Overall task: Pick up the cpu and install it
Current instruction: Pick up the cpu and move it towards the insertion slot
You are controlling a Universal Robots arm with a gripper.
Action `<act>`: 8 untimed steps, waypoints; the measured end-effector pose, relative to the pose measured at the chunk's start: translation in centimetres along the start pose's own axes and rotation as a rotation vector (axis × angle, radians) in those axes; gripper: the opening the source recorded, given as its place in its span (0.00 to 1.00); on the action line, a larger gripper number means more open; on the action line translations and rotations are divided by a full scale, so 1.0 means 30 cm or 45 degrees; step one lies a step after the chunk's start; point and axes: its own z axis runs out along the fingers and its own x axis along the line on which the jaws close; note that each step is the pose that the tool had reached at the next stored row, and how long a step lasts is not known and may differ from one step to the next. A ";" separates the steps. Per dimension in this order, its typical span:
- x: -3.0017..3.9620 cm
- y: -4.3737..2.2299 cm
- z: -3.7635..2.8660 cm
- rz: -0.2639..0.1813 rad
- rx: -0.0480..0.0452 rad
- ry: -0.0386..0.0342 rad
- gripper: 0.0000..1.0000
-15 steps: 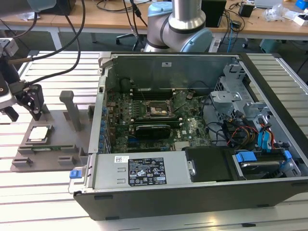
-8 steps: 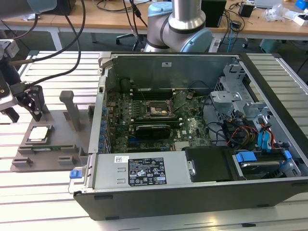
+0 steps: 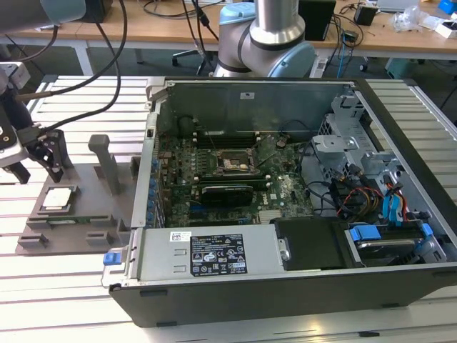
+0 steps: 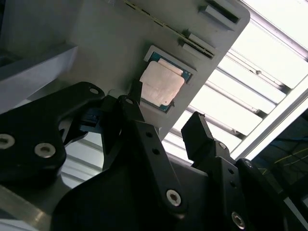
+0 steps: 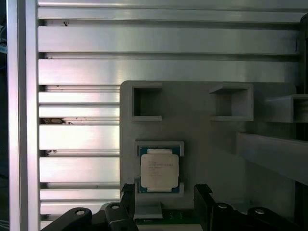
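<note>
Next, my gripper grabs the side edges of the cpu (image 3: pixel 57 199), where the fingers have room, since the raised sides of the pocket hug the cpu's two ends.
The cpu (image 3: pixel 57 199) is a small square chip with a silvery top. It lies flat in a recess of the grey fixture plate (image 3: pixel 86 214), at the exterior view's left, outside the computer case. My gripper (image 3: pixel 37 173) hangs open just above and beside it, touching nothing. In both wrist views the cpu (image 4: pixel 162 83) (image 5: pixel 159 168) sits in its pocket, just beyond the two black fingertips (image 5: pixel 128 193), which stand apart with nothing between them. The dark socket frame (image 3: pixel 232 163) lies on the motherboard inside the case.
The open computer case (image 3: pixel 214 93) takes up the middle and right, with a long black card (image 3: pixel 227 191) in front of the socket and cables and drive bays at the right. Grey upright posts (image 3: pixel 107 164) rise from the fixture plate. Everything rests on a slatted metal table (image 3: pixel 71 100).
</note>
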 end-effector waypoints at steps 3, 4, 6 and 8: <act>0.000 0.000 0.006 0.000 0.000 0.0000 0.61; 0.000 0.000 0.007 0.000 0.000 0.0000 0.61; 0.000 0.000 0.010 0.000 0.000 -0.0002 0.61; 0.000 0.000 0.013 0.000 0.000 -0.0001 0.61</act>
